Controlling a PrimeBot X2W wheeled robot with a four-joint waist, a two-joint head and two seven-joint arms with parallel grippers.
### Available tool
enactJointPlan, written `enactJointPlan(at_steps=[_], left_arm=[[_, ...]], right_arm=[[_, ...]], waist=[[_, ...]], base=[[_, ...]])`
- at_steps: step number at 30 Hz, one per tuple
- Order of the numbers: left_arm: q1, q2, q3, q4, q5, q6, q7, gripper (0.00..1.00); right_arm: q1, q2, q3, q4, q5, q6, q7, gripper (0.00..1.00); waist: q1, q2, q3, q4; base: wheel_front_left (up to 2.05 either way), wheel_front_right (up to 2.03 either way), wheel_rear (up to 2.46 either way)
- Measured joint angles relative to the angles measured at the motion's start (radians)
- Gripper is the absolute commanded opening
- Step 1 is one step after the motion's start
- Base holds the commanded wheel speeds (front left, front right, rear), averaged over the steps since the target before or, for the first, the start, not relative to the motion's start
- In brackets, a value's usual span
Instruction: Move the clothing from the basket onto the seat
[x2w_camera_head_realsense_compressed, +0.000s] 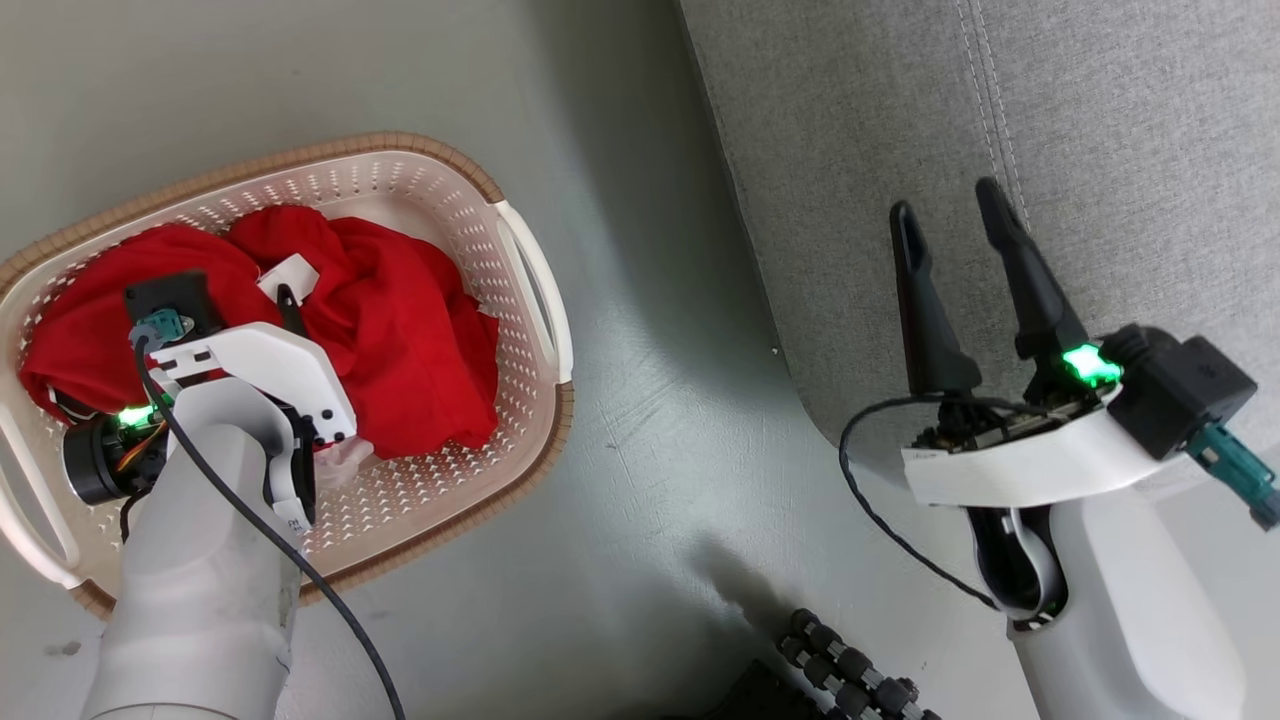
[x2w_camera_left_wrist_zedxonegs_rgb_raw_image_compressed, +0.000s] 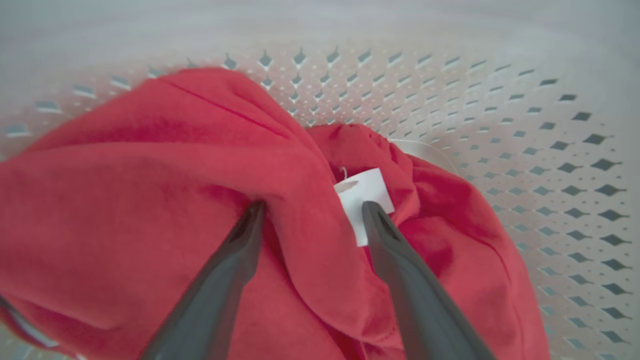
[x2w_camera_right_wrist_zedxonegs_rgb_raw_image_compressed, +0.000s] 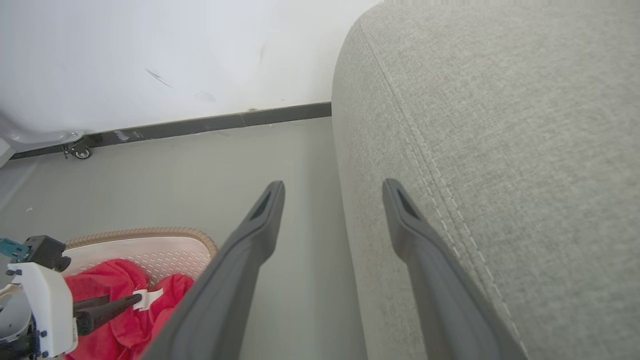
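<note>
The red clothing needs to go onto the seat. My left gripper will grab it next by that raised fold (x2w_camera_left_wrist_zedxonegs_rgb_raw_image_compressed: 318, 258) beside the white tag, because the rest lies bunched (x2w_camera_left_wrist_zedxonegs_rgb_raw_image_compressed: 120, 240).
Red clothing (x2w_camera_head_realsense_compressed: 390, 330) lies bunched in the cream perforated basket (x2w_camera_head_realsense_compressed: 520, 300) on the floor at the left. My left gripper (x2w_camera_left_wrist_zedxonegs_rgb_raw_image_compressed: 312, 207) is down in the basket, open, with a fold of the red clothing (x2w_camera_left_wrist_zedxonegs_rgb_raw_image_compressed: 150, 200) between its fingers and a white tag (x2w_camera_left_wrist_zedxonegs_rgb_raw_image_compressed: 362, 197) beside the right finger. From the right wrist view, the left gripper (x2w_camera_right_wrist_zedxonegs_rgb_raw_image_compressed: 127, 299) reaches onto the clothing (x2w_camera_right_wrist_zedxonegs_rgb_raw_image_compressed: 130, 325) in the basket (x2w_camera_right_wrist_zedxonegs_rgb_raw_image_compressed: 165, 250). My right gripper (x2w_camera_head_realsense_compressed: 950, 215) stands open and empty over the edge of the light-grey seat (x2w_camera_head_realsense_compressed: 1100, 150), which fills the right of the right wrist view (x2w_camera_right_wrist_zedxonegs_rgb_raw_image_compressed: 525, 150).
Grey floor (x2w_camera_head_realsense_compressed: 660, 420) runs between basket and seat. A black ribbed thing (x2w_camera_head_realsense_compressed: 850, 670) lies on the floor at the bottom middle. A white wall with a dark baseboard (x2w_camera_right_wrist_zedxonegs_rgb_raw_image_compressed: 200, 125) stands beyond, with a caster wheel (x2w_camera_right_wrist_zedxonegs_rgb_raw_image_compressed: 80, 151) at its foot.
</note>
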Motion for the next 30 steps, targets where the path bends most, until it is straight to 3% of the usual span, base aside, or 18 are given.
enactJointPlan(at_steps=[1, 2, 3, 4, 6, 7, 24, 30], left_arm=[[0.000, 0.000, 0.000, 0.002, 0.000, 0.000, -0.007, 1.00], [-0.001, 0.001, 0.000, 0.002, 0.000, 0.000, -0.007, 0.93], [-0.003, 0.002, 0.000, 0.003, 0.000, 0.000, -0.008, 0.63], [-0.007, 0.004, 0.000, 0.004, 0.000, 0.000, -0.015, 0.41], [-0.017, 0.008, -0.001, 0.005, 0.000, 0.000, -0.021, 0.05], [-0.019, 0.010, -0.002, 0.005, 0.000, 0.000, -0.027, 0.00], [-0.019, 0.013, -0.058, 0.004, 0.040, -0.027, -0.092, 0.00], [-0.016, -0.010, -0.095, -0.030, 0.072, -0.043, -0.111, 0.00]], right_arm=[[-0.006, 0.000, 0.000, 0.000, 0.000, 0.000, 0.000, 1.00], [-0.007, 0.000, 0.000, 0.000, 0.000, 0.000, 0.000, 1.00], [-0.007, 0.000, 0.001, 0.001, 0.000, 0.000, 0.000, 1.00], [-0.006, 0.000, 0.001, 0.003, 0.000, 0.000, 0.000, 1.00], [-0.006, 0.000, 0.001, 0.005, 0.004, 0.000, -0.001, 1.00], [-0.007, 0.000, 0.001, 0.006, 0.007, 0.000, -0.003, 1.00], [-0.028, 0.000, 0.002, 0.036, 0.010, 0.000, -0.009, 1.00], [-0.047, 0.000, 0.000, 0.046, 0.010, 0.000, -0.010, 1.00]], waist=[[0.0000, 0.0000, 0.001, -0.001], [0.0000, 0.0000, 0.002, -0.002], [0.0000, 0.0000, 0.004, -0.003], [0.0000, 0.0000, 0.005, -0.004], [0.0000, 0.0000, 0.007, -0.005], [0.0000, 0.0000, 0.007, -0.006], [0.0000, 0.0000, -0.011, 0.010], [0.0000, 0.0000, -0.033, 0.027]], base=[[0.00, 0.00, 0.00], [0.00, 0.00, 0.00], [0.00, 0.00, 0.00], [0.00, 0.00, 0.00], [0.00, 0.00, 0.00], [0.00, 0.00, 0.00], [0.00, 0.00, 0.00], [0.00, 0.00, 0.00]])
